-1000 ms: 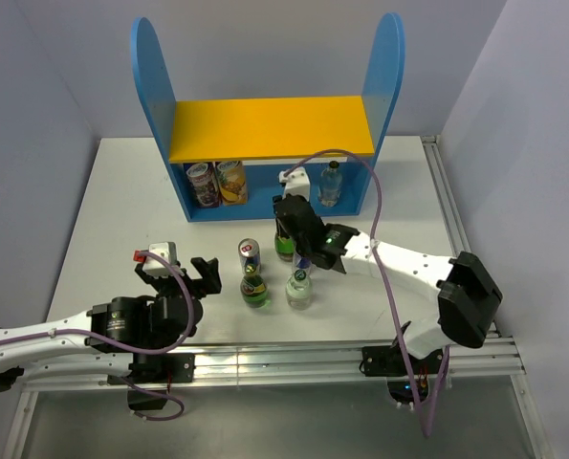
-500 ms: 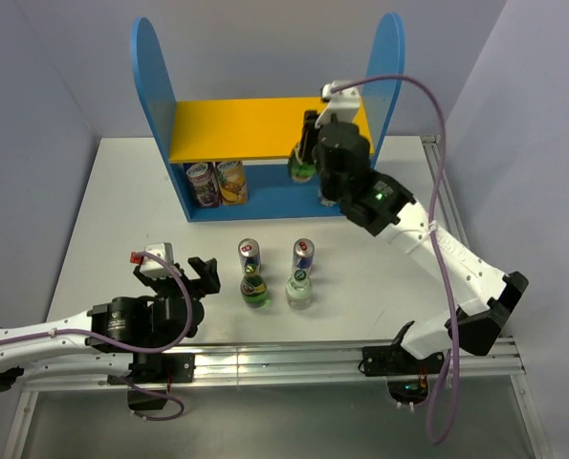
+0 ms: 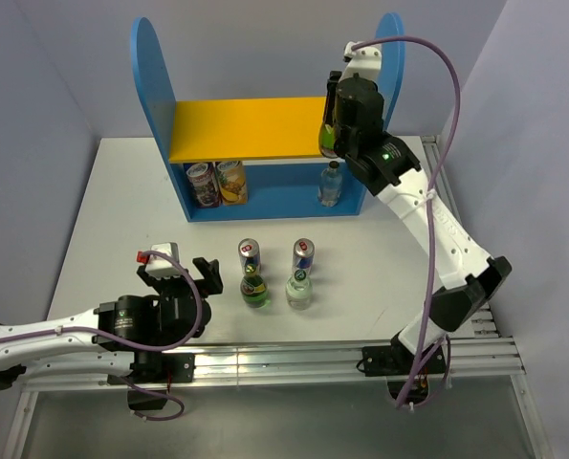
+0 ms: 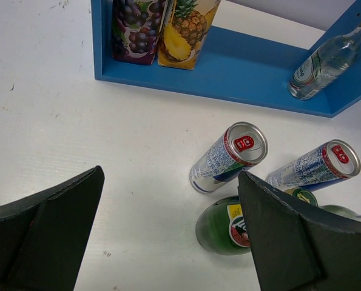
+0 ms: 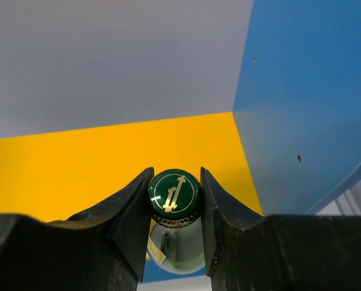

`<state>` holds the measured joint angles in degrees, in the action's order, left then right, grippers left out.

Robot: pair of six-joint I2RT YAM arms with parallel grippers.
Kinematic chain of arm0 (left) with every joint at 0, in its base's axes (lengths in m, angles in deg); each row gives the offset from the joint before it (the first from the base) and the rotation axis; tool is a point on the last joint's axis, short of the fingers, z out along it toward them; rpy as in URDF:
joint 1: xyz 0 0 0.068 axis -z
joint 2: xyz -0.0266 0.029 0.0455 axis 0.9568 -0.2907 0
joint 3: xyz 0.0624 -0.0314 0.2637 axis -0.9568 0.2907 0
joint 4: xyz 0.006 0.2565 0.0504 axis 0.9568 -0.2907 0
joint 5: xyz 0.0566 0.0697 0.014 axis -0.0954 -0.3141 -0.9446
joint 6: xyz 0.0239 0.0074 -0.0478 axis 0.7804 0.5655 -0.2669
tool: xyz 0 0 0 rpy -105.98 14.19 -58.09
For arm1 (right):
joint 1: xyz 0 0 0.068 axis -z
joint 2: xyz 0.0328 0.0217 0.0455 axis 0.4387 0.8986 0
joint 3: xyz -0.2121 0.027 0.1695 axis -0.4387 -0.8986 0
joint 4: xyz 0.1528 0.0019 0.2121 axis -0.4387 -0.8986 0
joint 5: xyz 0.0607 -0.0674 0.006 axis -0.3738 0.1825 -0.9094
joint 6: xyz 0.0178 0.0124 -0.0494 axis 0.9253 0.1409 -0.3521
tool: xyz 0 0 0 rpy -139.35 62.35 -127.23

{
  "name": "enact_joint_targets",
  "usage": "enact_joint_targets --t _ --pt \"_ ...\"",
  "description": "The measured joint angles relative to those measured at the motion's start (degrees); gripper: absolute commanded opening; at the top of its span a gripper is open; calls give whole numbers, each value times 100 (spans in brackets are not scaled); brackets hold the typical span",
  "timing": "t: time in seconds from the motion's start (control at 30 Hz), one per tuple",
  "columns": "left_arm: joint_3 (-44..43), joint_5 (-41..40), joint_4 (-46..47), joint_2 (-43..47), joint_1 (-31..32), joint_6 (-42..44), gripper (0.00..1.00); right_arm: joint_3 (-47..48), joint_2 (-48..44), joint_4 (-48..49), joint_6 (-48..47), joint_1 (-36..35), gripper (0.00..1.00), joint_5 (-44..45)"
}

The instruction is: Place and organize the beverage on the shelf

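Observation:
My right gripper should keep its hold for now and move about 7 cm outward and about 3 cm to the right before letting go: the base of the green glass bottle hangs at the front edge of the yellow board, and the bottle would tip off the yellow board if I opened now.
The shelf (image 3: 265, 129) stands at the back of the table, with blue round-topped sides and a yellow upper board (image 5: 77, 170). My right gripper (image 3: 333, 129) is shut on the capped neck of a green glass bottle (image 5: 175, 191), which hangs upright over the right end of the yellow board beside the right blue panel (image 5: 307, 103). The left gripper (image 3: 184, 273) rests low near the front left, open and holding nothing (image 4: 171, 176). On the lower level stand a grape drink (image 3: 201, 184), a pineapple drink (image 3: 231, 181) and a clear bottle (image 3: 331, 184).
On the table in front of the shelf stand two slim cans (image 3: 249, 252) (image 3: 303, 253), a green bottle (image 3: 255, 290) and a clear bottle (image 3: 299, 289). The left wrist view shows the cans (image 4: 229, 156) and the green bottle (image 4: 219, 225) just ahead of the right finger.
The right arm has carried the green bottle from the table in front of the shelf up to the right end of the yellow board. The left arm has stayed still.

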<state>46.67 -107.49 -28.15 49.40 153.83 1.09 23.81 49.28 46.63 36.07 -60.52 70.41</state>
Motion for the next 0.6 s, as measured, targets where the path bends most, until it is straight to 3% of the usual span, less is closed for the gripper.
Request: enact_joint_targets --t 0.6 --pt "0 4 87 149 0 59 99 981 1019 136 -4 798 0 -162"
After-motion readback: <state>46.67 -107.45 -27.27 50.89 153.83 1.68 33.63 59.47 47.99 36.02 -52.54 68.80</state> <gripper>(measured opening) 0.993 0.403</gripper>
